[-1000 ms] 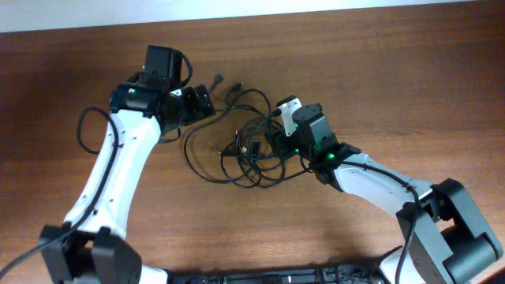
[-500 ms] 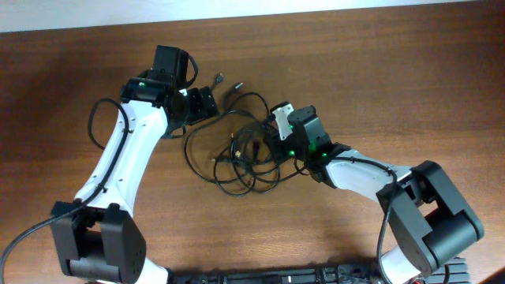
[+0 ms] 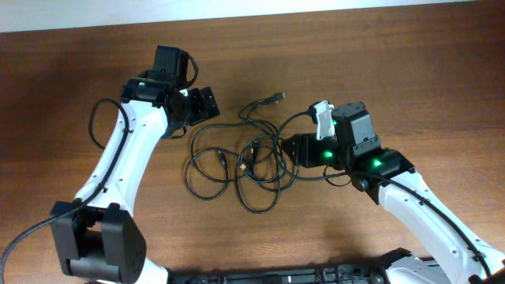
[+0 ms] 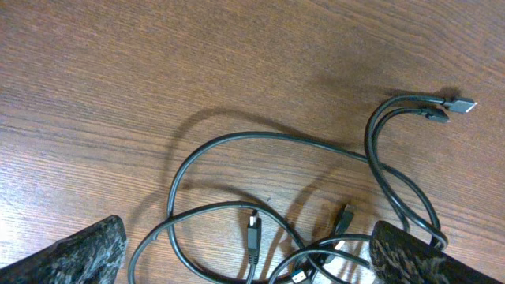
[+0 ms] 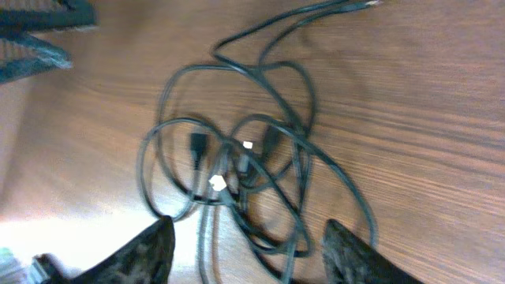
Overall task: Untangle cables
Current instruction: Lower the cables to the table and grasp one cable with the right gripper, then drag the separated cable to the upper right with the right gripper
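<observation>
The black cable should come free so the cables get untangled, so my right gripper next needs to grab a piece of it at the tangle's outer edge and pull.
The cables [image 3: 254,150] lie as a loose tangle of thin black loops on the wooden table, between my two arms. One pair of plug ends [image 3: 276,96] reaches out to the upper right. My left gripper [image 3: 205,102] is open at the tangle's upper left. In the left wrist view its fingers [image 4: 252,264] straddle loops and small plugs [image 4: 252,233] without holding them. My right gripper [image 3: 293,148] is open at the tangle's right edge. In the right wrist view its fingers [image 5: 248,252] are spread over the cables [image 5: 237,170], with strands running between them.
The brown wooden table [image 3: 394,71] runs to a pale edge at the top. A thicker black wire [image 3: 99,126] loops off my left arm. A dark bar [image 3: 300,276] lies along the front edge.
My right arm has drawn back to the right. The tangle has spread and shifted right, and the plug ends have moved from near my left gripper to the upper right. My left arm has swung slightly.
</observation>
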`<state>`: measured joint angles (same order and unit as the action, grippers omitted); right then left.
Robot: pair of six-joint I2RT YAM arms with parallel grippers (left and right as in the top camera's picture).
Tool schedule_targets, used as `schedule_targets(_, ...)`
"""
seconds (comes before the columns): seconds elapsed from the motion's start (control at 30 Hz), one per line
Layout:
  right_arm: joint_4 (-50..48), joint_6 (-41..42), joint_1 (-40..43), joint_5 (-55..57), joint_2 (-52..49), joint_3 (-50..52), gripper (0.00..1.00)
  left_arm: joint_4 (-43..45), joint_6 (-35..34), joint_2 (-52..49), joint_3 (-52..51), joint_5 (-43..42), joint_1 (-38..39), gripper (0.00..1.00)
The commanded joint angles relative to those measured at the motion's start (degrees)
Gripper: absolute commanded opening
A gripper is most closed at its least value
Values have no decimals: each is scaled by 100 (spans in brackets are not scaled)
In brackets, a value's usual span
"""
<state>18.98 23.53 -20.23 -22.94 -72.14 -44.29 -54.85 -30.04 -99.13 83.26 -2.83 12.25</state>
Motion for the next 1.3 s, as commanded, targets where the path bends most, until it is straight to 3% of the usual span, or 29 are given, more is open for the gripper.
schedule_targets(0.0,-46,-699,-162,455,76,-616,73,-9,-76,-48,26,-42,-44,99)
schedule_targets(0.07,-337,-1281,-374,612,-505,-984,72,-17,-74,118,37,-157,-527,99)
schedule_targets(0.17,-409,-2264,-608,717,-2540,-2057,63,-52,-74,295,35,-901,-1141,99)
schedule_targets(0.23,-382,-2337,-737,715,-3324,-2345,61,-146,-74,295,35,-898,-1178,99)
schedule_targets(0.27,-341,-2420,-778,717,-3526,-2343,55,-149,-74,295,35,-901,-1132,99)
schedule_targets(0.3,-334,-2420,-789,726,-3626,-2343,39,-149,-74,293,35,-916,-1062,99)
schedule_targets(0.33,-341,-2413,-789,861,-3637,-2345,11,-170,-72,295,33,-964,-968,99)
schedule_targets(0.37,-332,-2312,-761,861,-3556,-2400,4,-234,-74,293,28,-964,-870,99)
schedule_targets(0.53,531,-1954,-400,623,-2422,-3032,4,-282,-76,293,-68,-964,7,99)
schedule_targets(0.6,573,-1397,-332,450,-1961,-3106,4,-103,-76,199,-74,-920,413,99)
schedule_targets(0.73,595,-1357,-332,81,-1508,-3106,4,411,-107,-350,-74,-1152,951,99)
schedule_targets(0.77,595,-1357,-339,81,-1480,-3106,4,437,-380,-450,-74,-1287,953,99)
schedule_targets(0.8,614,-1355,-348,79,-1467,-3106,4,492,-1762,-708,-72,-1309,933,99)
schedule_targets(0.83,678,-1357,-348,85,-1467,-3106,4,647,-2542,-861,-72,-1394,935,99)
schedule_targets(0.87,726,-1357,-348,85,-1467,-3106,4,1056,-2697,-1021,-72,-1812,935,99)
schedule_targets(0.9,767,-1357,-348,85,-1467,-3106,4,1510,-2695,-1191,-72,-2363,946,84)
schedule_targets(0.93,765,-1357,-343,87,-1467,-3106,4,1672,-2695,-1318,-72,-2599,946,47)
schedule_targets(1.0,796,-1360,-249,114,-1370,-3106,4,1709,-2669,-1532,-72,-2723,946,0)
schedule_targets(1.07,1480,-1480,192,717,-1010,-3318,4,1589,-2559,-1626,-72,-1729,879,0)
schedule_targets(1.17,2758,-1755,1443,2455,-343,-4135,4,713,-2409,-1626,-72,4,225,0)
schedule_targets(1.27,2970,-1751,2605,2472,-9,-4688,4,160,-2277,-1626,-72,708,-492,0)
